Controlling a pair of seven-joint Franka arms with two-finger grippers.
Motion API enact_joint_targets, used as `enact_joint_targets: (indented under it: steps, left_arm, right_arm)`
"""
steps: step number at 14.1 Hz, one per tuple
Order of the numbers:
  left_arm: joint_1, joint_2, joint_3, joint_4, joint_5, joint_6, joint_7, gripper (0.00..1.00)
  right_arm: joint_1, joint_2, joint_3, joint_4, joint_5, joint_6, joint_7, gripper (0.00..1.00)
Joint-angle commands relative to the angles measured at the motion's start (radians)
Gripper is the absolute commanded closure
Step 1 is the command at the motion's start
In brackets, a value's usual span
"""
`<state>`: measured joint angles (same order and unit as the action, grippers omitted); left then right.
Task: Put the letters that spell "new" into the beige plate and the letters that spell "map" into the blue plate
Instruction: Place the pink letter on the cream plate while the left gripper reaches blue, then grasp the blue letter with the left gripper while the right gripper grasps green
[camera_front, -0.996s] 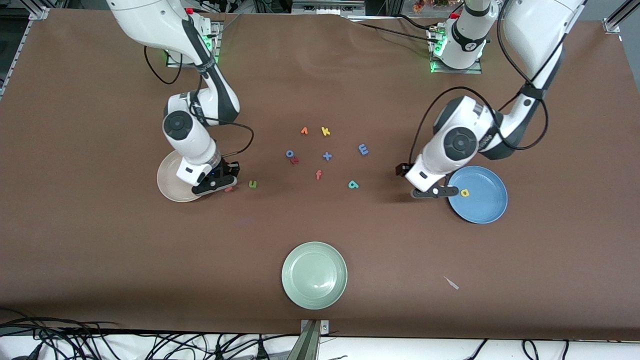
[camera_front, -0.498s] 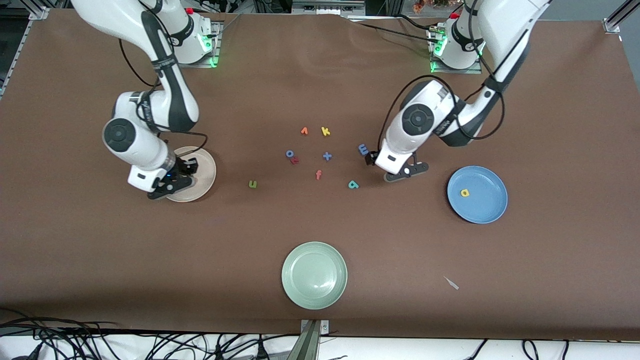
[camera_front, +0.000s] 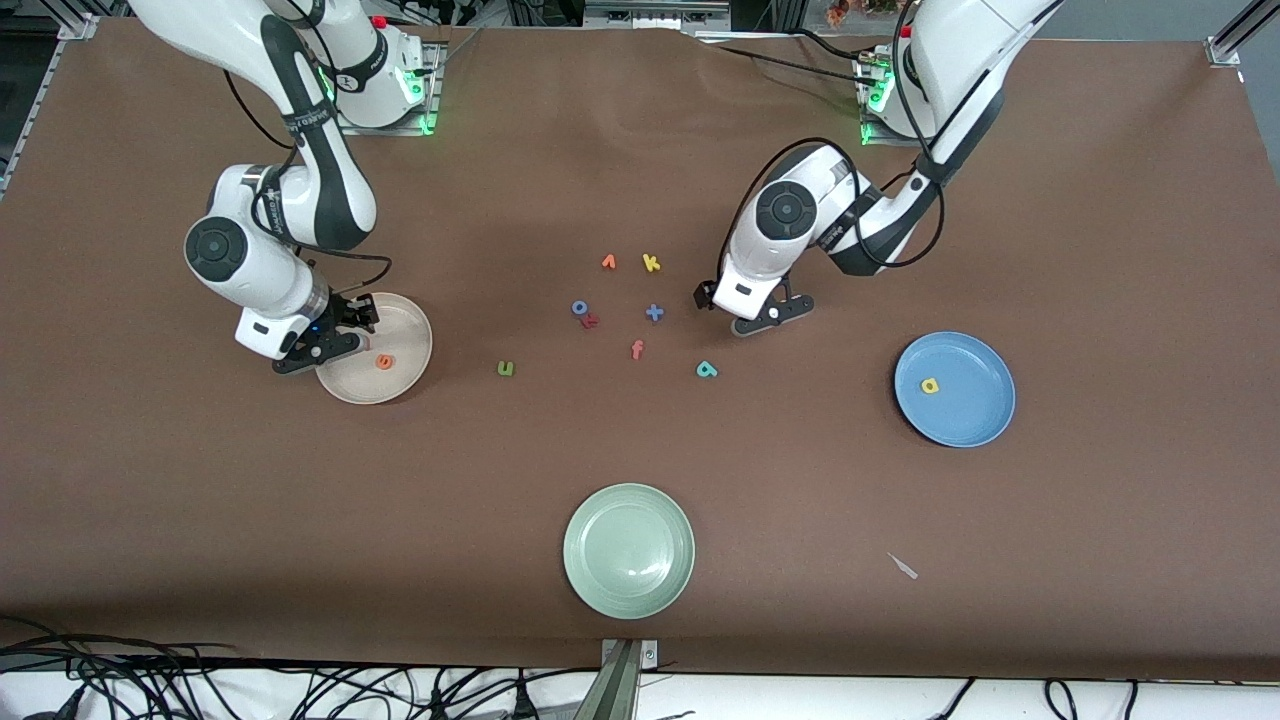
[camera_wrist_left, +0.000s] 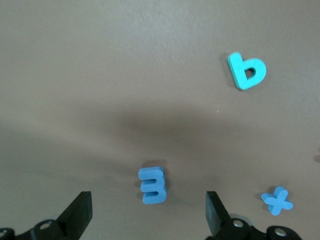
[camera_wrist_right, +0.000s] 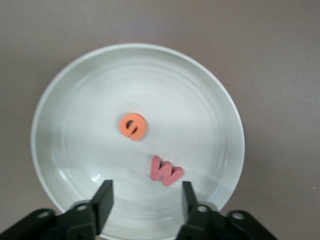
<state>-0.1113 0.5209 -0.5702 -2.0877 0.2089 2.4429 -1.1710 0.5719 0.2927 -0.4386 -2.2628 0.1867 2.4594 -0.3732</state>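
Observation:
My left gripper grabs the blue m (camera_wrist_left: 154, 197) across its middle and inner legs next, to spell "map" in the blue plate.
In the beige plate (camera_front: 405, 325) (camera_wrist_right: 65, 100) lie the orange e (camera_front: 384, 362) (camera_wrist_right: 132, 126) and the dull red w (camera_wrist_right: 166, 171). My right gripper (camera_front: 318, 347) (camera_wrist_right: 145, 197) hangs open over the plate's rim, and the w lies free just ahead of its fingertips. The green n (camera_front: 505, 368) lies on the table beside the plate. My left gripper (camera_front: 770, 315) (camera_wrist_left: 148, 210) is open over the blue m (camera_wrist_left: 152, 185), which the hand hides in the front view. The teal p (camera_front: 706, 369) (camera_wrist_left: 246, 71) lies nearby. The yellow a (camera_front: 930, 385) is in the blue plate (camera_front: 975, 400).
Mid-table lie a yellow k (camera_front: 651, 263), an orange letter (camera_front: 608, 262), a blue o (camera_front: 580, 307), a dark red letter (camera_front: 590, 321), a blue plus (camera_front: 654, 312) (camera_wrist_left: 276, 201) and an orange-red f (camera_front: 637, 349). A pale green plate (camera_front: 628, 550) sits nearer the front camera.
My right gripper carried the w from beside the beige plate to over it and opened, leaving the w in the plate. My left arm swung from the blue plate to over the m.

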Motion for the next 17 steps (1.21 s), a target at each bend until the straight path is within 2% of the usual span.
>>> enact_joint_targets:
  steps: [1, 3, 6, 10, 14, 17]
  left_arm:
    - [-0.005, 0.04, 0.004, 0.011, 0.098, 0.03, -0.085, 0.03]
    - [-0.008, 0.045, 0.004, 0.009, 0.13, 0.03, -0.114, 0.05]
    - [-0.03, 0.054, 0.004, 0.009, 0.133, 0.03, -0.157, 0.13]
    - [-0.047, 0.073, 0.007, 0.009, 0.139, 0.03, -0.177, 0.26]
    - [-0.047, 0.09, 0.01, 0.009, 0.194, 0.03, -0.2, 0.35]
    - [-0.044, 0.094, 0.012, 0.009, 0.198, 0.03, -0.199, 0.48]
  right_arm:
    - [0.013, -0.041, 0.053, -0.015, 0.02, 0.013, 0.081, 0.33]
    - [0.016, -0.006, 0.131, 0.049, 0.02, 0.015, 0.222, 0.33]
    - [0.035, 0.052, 0.198, 0.132, 0.019, 0.018, 0.353, 0.33]
    - [0.103, 0.155, 0.202, 0.216, 0.019, 0.065, 0.483, 0.33]
    - [0.131, 0.238, 0.204, 0.241, 0.019, 0.188, 0.54, 0.33]
    - [0.151, 0.255, 0.204, 0.256, 0.02, 0.193, 0.58, 0.33]
